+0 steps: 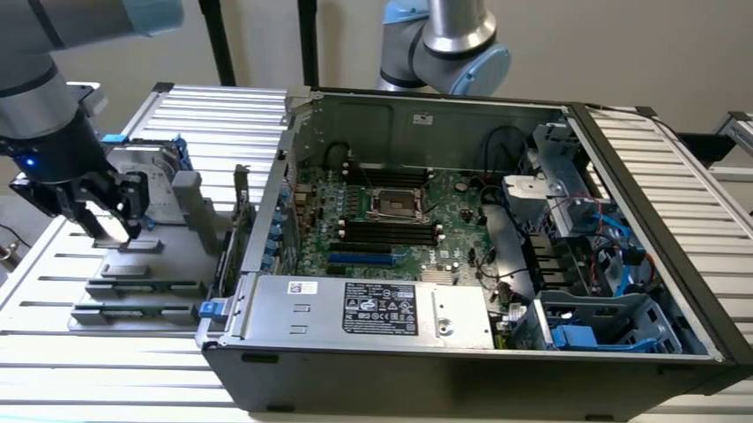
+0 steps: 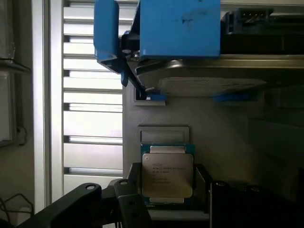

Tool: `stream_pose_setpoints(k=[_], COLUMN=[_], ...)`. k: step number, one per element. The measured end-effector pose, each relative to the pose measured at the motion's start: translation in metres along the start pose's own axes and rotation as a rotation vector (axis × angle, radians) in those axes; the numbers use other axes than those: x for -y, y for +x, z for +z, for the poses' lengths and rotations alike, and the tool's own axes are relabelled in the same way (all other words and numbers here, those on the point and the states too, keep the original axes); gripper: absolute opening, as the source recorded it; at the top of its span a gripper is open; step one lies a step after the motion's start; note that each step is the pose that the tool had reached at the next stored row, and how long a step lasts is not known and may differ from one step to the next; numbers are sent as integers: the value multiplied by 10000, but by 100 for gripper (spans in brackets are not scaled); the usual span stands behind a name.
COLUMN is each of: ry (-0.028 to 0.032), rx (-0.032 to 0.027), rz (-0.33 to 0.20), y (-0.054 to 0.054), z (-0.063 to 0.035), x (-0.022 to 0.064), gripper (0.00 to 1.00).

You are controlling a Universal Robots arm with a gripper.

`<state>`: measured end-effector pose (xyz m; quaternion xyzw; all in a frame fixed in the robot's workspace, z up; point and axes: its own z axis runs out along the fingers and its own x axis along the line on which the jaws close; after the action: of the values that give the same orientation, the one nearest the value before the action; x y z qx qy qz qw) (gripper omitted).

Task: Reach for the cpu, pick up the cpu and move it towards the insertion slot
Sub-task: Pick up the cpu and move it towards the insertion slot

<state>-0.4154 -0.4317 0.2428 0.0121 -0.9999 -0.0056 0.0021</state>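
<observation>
My gripper already holds the cpu by its opposite edges (image 2: 143,176) beside the printed lid, and next it should carry the cpu to the insertion slot.
In the wrist view the cpu (image 2: 167,173), a flat silver square with printed text and a blue edge, is held over a grey fixture. My gripper (image 2: 168,194) grips it, closed, with one black finger (image 2: 132,192) against each side. In the exterior view my gripper (image 1: 112,231) hangs low over the grey fixture (image 1: 141,282) at the exterior view's left, outside the computer case. The insertion slot (image 1: 396,204), a silver-framed square socket with a dark centre, sits on the green motherboard inside the open case, well to the exterior view's right of my gripper.
The silver-grey case wall (image 1: 253,256) stands between the fixture and the motherboard. Long black memory slots (image 1: 389,233) flank the socket. A grey labelled box (image 1: 376,308) fills the case front. The base end of my own arm (image 1: 453,44) rises behind the case. A blue caddy (image 2: 175,28) sits beyond the cpu.
</observation>
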Motion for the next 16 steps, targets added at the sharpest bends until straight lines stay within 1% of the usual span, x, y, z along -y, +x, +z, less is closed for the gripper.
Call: stream_pose_setpoints(k=[4,10,13,16], ry=[0,-1,-2,-8], rx=[-3,-15,-25,-45], rz=[0,0,0,-1], y=[-35,-118,-187,-296], z=[-185,-458,-593,-727], x=[-1,-2,-2,-1], gripper=[54,54,54,54])
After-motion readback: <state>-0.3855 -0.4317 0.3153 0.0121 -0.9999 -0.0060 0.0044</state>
